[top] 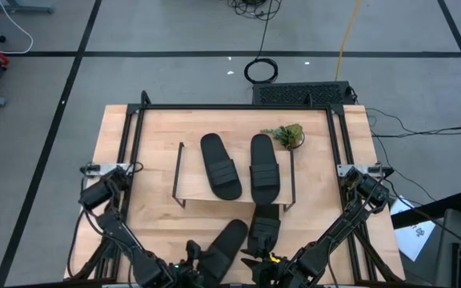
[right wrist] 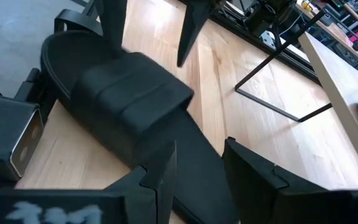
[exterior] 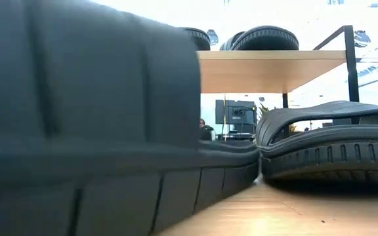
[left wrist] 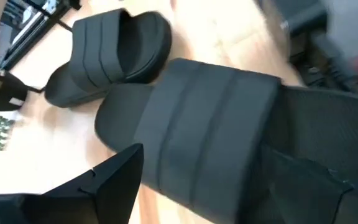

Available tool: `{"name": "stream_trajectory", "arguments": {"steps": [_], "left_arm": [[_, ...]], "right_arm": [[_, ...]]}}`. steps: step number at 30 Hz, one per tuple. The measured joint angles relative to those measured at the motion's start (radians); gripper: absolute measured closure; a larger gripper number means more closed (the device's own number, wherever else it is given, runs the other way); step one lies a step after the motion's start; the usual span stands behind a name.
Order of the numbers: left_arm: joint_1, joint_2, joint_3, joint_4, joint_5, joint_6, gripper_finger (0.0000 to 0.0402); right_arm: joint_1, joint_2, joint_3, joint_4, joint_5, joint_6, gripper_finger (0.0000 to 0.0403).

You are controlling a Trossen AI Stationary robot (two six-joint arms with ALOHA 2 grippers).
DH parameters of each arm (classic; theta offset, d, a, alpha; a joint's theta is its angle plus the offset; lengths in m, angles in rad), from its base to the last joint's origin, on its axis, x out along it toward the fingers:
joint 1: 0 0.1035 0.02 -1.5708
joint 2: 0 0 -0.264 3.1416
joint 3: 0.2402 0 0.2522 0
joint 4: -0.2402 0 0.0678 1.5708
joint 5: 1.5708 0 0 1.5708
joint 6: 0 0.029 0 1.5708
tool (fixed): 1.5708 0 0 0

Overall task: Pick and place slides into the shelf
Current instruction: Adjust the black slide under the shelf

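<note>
The slanted slide should next be picked up by its strap with my left gripper, so that it can be placed into the shelf.
Two black slides lie side by side on the shelf's wooden top board. Two more rest on their soles on the table in front of the shelf: a slanted one and one to its right. My left gripper is open at the near edge; its fingers stand on either side of the slanted slide's strap part. My right gripper is open, at the near end of the other slide on the table. My left gripper comes level from the table's left, its fingers across the slanted slide; I cannot tell whether they touch it. My right gripper comes level from the right, its fingers beside the heel end; I cannot tell whether they touch it. The slide lies on the table.
A small green plant stands by the shelf's far right corner. The shelf's black wire legs stand just beyond the slides on the table. A black frame borders the table's far and side edges. Bare wood lies left of the shelf.
</note>
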Motion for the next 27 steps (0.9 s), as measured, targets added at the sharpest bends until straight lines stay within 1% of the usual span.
{"name": "stream_trajectory", "arguments": {"steps": [5,10,14,18,20,22,25,27], "left_arm": [[0.001,-0.001,0.000,0.003,-0.004,0.022,0.0080],[0.000,0.003,0.000,0.005,0.020,0.065,0.0079],[-0.009,0.010,-0.001,0.028,-0.006,0.196,0.0080],[-0.038,0.039,0.000,0.107,-0.019,0.417,0.0080],[-0.050,0.057,0.000,0.153,-0.026,0.493,0.0080],[-0.060,0.071,-0.001,0.173,-0.070,0.529,0.0080],[-0.056,0.088,0.001,0.186,-0.149,0.522,0.0080],[-0.046,0.097,0.000,0.188,-0.161,0.513,0.0080]], "right_arm": [[0.000,0.000,0.000,0.000,0.000,0.003,0.0277],[0.000,0.000,0.000,0.000,0.000,0.002,0.0277],[0.000,0.000,0.000,0.001,0.000,0.001,0.0277],[0.000,0.000,0.000,0.000,0.000,0.012,0.0277],[0.000,0.000,0.000,0.000,-0.001,0.020,0.0277],[0.000,0.000,0.000,0.001,0.000,0.023,0.0277],[0.000,0.000,0.000,0.003,-0.001,0.023,0.0277],[0.000,0.000,0.000,0.007,-0.001,0.026,0.0277]]}}
